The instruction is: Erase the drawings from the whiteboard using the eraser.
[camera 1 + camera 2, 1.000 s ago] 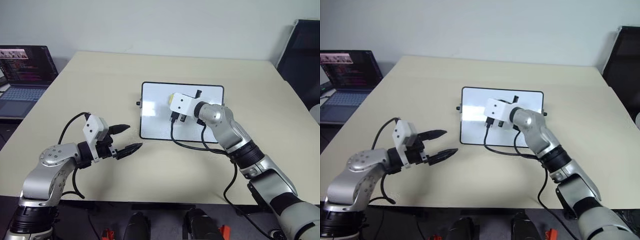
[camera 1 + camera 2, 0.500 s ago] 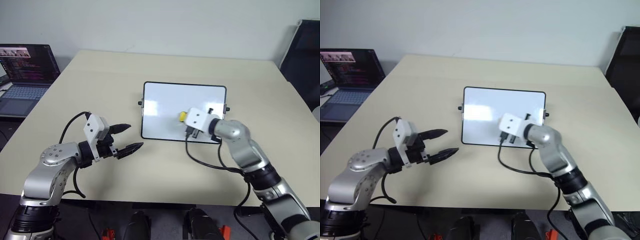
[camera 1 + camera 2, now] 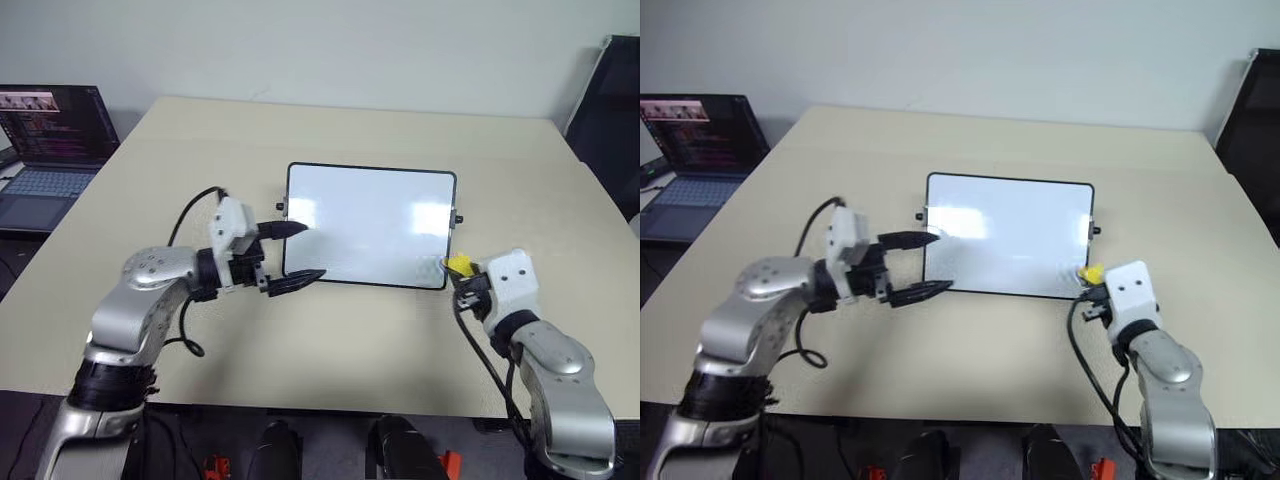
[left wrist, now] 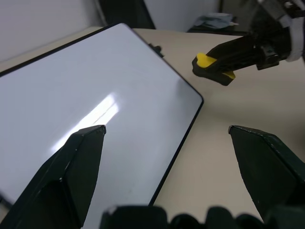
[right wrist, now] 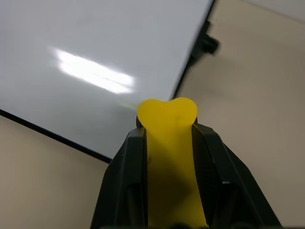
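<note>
The yellow eraser (image 3: 458, 265) hangs above the table just off the whiteboard's near right corner, so my right gripper should move about 6 cm to the right, away from the whiteboard, and lower the eraser about 3 cm onto the table, before releasing the eraser.
The whiteboard (image 3: 370, 222) lies flat in the middle of the beige table, black-framed with a knob (image 3: 458, 217) on its right side. The drawings are out of view; the board's face looks plain white with glare. My right gripper (image 3: 460, 275) hovers just off the board's near right corner, shut on the yellow eraser (image 3: 458, 265), which pokes out between the fingers (image 5: 128, 157). My left gripper (image 3: 312, 250) stands open at the board's near left edge, one fingertip over the board and one over the table. The left wrist view shows the board (image 4: 95, 90) and the held eraser (image 4: 209, 64).
An open laptop (image 3: 50, 140) sits at the table's far left. A dark chair (image 3: 605, 100) stands beyond the right edge. Black cables loop from both wrists. Bare table (image 3: 330, 330) lies in front of the board and on either side of it.
My right gripper has pulled the eraser off the board, back and to the right of its near corner. My left gripper has swung right, up to the board's left edge.
</note>
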You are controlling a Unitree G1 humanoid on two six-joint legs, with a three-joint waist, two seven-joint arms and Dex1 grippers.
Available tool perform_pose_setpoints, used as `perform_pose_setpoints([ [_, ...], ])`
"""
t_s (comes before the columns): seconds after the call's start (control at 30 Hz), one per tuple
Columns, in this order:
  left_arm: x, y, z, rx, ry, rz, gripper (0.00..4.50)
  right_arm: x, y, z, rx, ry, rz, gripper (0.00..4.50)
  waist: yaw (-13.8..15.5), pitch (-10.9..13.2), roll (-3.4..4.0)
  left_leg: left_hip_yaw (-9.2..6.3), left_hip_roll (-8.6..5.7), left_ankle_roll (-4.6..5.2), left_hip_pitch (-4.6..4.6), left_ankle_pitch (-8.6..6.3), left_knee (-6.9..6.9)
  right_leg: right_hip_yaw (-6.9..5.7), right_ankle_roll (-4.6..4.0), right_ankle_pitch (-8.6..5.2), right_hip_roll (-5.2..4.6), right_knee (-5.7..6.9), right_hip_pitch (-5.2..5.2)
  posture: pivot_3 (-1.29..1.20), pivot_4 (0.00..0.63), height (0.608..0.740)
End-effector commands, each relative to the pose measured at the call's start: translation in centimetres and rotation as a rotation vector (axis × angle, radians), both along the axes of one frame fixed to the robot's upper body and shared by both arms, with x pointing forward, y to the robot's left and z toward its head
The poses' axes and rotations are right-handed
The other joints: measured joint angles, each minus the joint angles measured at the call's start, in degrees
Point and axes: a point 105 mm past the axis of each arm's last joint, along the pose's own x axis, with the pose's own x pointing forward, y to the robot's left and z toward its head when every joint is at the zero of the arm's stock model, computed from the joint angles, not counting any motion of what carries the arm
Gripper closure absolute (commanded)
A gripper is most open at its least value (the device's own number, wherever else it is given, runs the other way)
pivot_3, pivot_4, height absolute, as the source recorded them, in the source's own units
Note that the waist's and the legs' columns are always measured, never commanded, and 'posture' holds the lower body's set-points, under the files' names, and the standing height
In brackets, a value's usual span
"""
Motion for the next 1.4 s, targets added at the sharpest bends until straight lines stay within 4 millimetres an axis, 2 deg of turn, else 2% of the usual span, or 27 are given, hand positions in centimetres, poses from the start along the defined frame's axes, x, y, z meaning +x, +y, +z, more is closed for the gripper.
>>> perform_pose_setpoints([
  [0.03, -0.3, -2.9, 0.5, 0.019, -0.037, -0.176, 0.00, -0.1, -1.2, 0.4, 0.028, -0.006, -0.089, 3.53, 0.0, 0.0, 0.00, 0.00, -0.01, 0.01, 0.00, 0.01, 0.01, 0.01, -0.01, 0.03, 0.00, -0.01, 0.00, 0.00, 0.150, 0.740],
  [0.17, -1.1, -6.7, 0.0, 0.062, -0.049, -0.415, 0.00, 1.1, -2.6, -0.7, 0.070, 0.036, -0.164, 3.53, 0.0, 0.0, 0.00, 0.00, -0.01, 0.04, 0.02, 0.03, 0.01, 0.01, -0.01, 0.04, 0.00, 0.00, 0.05, 0.00, 0.150, 0.740],
  [0.27, -1.2, -7.9, -0.2, 0.074, -0.050, -0.487, 0.00, 1.5, -3.3, -0.9, 0.081, 0.050, -0.182, 3.53, -0.2, 0.0, 0.03, -0.01, -0.01, 0.05, 0.01, 0.03, -0.07, 0.01, 0.00, 0.05, 0.02, -0.01, 0.05, 0.00, 0.150, 0.740],
  [0.37, -1.5, -9.8, -0.8, 0.119, -0.091, -0.572, 0.00, 1.8, -5.4, -1.1, 0.104, 0.069, -0.244, 3.53, 0.0, 0.0, 0.09, -0.08, -0.01, 0.08, 0.00, 0.01, -0.15, -0.03, 0.20, 0.20, 0.05, 0.03, 0.05, 0.00, 0.150, 0.740],
  [0.5, -1.6, -10.7, -0.9, 0.122, -0.107, -0.602, 0.00, 1.7, -6.4, -1.1, 0.126, 0.085, -0.261, 3.53, 0.0, 0.0, 0.11, -0.07, -0.03, 0.08, -0.06, 0.00, -0.15, -0.03, 0.22, 0.20, 0.03, -0.02, 0.05, 0.00, 0.150, 0.740],
  [0.8, -1.4, -11.3, -1.7, 0.144, -0.135, -0.583, 0.00, 2.1, -6.3, -2.2, 0.184, 0.152, -0.215, 3.53, -0.1, 0.0, 0.15, -0.10, -0.04, 0.09, -0.03, 0.01, -0.04, 0.02, 0.43, 0.08, 0.05, 0.04, 0.12, 0.00, 0.150, 0.740],
  [1.13, -1.0, -10.1, -2.6, 0.132, -0.100, -0.479, 0.00, 2.7, -7.9, -1.8, 0.166, 0.132, -0.220, 0.09, -0.2, 0.0, 0.20, -0.11, -0.04, 0.09, -0.02, 0.01, -0.07, 0.00, 0.48, 0.11, 0.05, 0.05, 0.12, 0.00, 0.150, 0.740],
  [1.2, -0.9, -9.5, -2.8, 0.135, -0.085, -0.448, 0.00, 2.8, -7.7, -1.0, 0.163, 0.093, -0.212, 0.04, -0.2, 0.0, 0.21, -0.11, -0.04, 0.09, -0.01, 0.01, -0.07, 0.00, 0.48, 0.10, 0.05, 0.05, 0.12, 0.00, 0.150, 0.740],
  [1.3, -0.2, -7.8, -2.9, 0.105, -0.068, -0.323, 0.00, 2.7, -6.0, 1.3, 0.225, -0.025, -0.151, 0.04, -0.6, 0.0, 0.28, -0.11, -0.03, 0.09, 0.00, 0.01, -0.07, 0.01, 0.48, 0.11, 0.05, 0.08, 0.12, 0.00, 0.150, 0.740],
  [1.33, 0.0, -6.8, -3.0, 0.095, -0.055, -0.275, 0.00, 2.4, -5.5, 2.0, 0.222, -0.065, -0.133, 0.04, -0.7, 0.0, 0.29, -0.13, -0.03, 0.09, 0.01, 0.01, -0.07, 0.00, 0.49, 0.11, 0.06, 0.11, 0.12, 0.00, 0.150, 0.740],
  [1.4, -0.9, -3.6, -3.2, 0.027, 0.021, -0.143, 0.00, 1.0, -3.5, 1.7, 0.217, -0.090, -0.077, 0.04, -1.1, 0.0, 0.36, -0.18, -0.03, 0.09, 0.00, 0.01, -0.09, -0.04, 0.49, 0.10, 0.06, 0.12, 0.12, 0.00, 0.150, 0.740],
])
